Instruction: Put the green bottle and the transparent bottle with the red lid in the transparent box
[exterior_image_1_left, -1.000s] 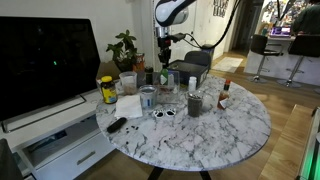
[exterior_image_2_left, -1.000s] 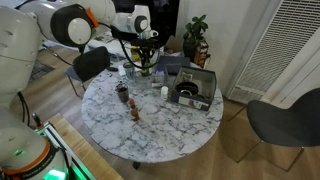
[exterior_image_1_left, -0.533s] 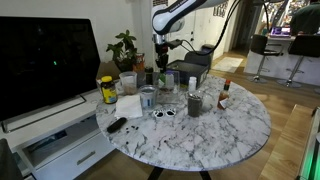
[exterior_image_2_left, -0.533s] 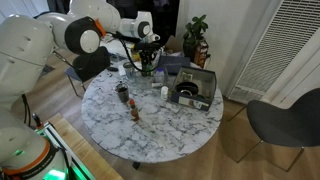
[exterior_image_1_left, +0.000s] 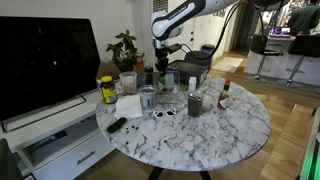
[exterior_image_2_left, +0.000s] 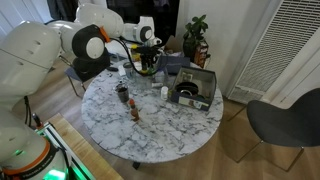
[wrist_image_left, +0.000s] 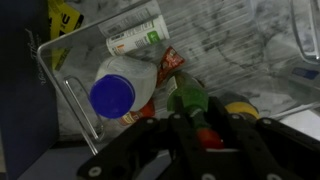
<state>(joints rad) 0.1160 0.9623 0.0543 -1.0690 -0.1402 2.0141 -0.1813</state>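
The green bottle is within the sides of the transparent box, close beside the blue-capped bottle, so I should open my gripper now to let it go.
My gripper (wrist_image_left: 205, 140) hangs over the transparent box (wrist_image_left: 75, 95), which stands at the far side of the round marble table in both exterior views (exterior_image_1_left: 170, 82) (exterior_image_2_left: 146, 70). The fingers are closed on the green bottle (wrist_image_left: 188, 100); its green body shows beyond them and its red cap shows lower in the jaws. The box also holds a blue-capped bottle (wrist_image_left: 112, 95) and a labelled bottle (wrist_image_left: 135, 35). The transparent bottle with the red lid (exterior_image_1_left: 225, 95) (exterior_image_2_left: 134, 108) stands on the table, apart from the box.
A dark-filled glass jar (exterior_image_1_left: 194, 102), a yellow-labelled jar (exterior_image_1_left: 107, 90), a white napkin (exterior_image_1_left: 128, 105), sunglasses (exterior_image_1_left: 163, 113) and a black remote (exterior_image_1_left: 117, 125) are on the table. A black tray (exterior_image_2_left: 194, 88) sits beside the box. A TV (exterior_image_1_left: 45, 60) stands nearby.
The arm has swung and brought the gripper slightly lower over the transparent box with the green bottle in it. The things on the table have not moved.
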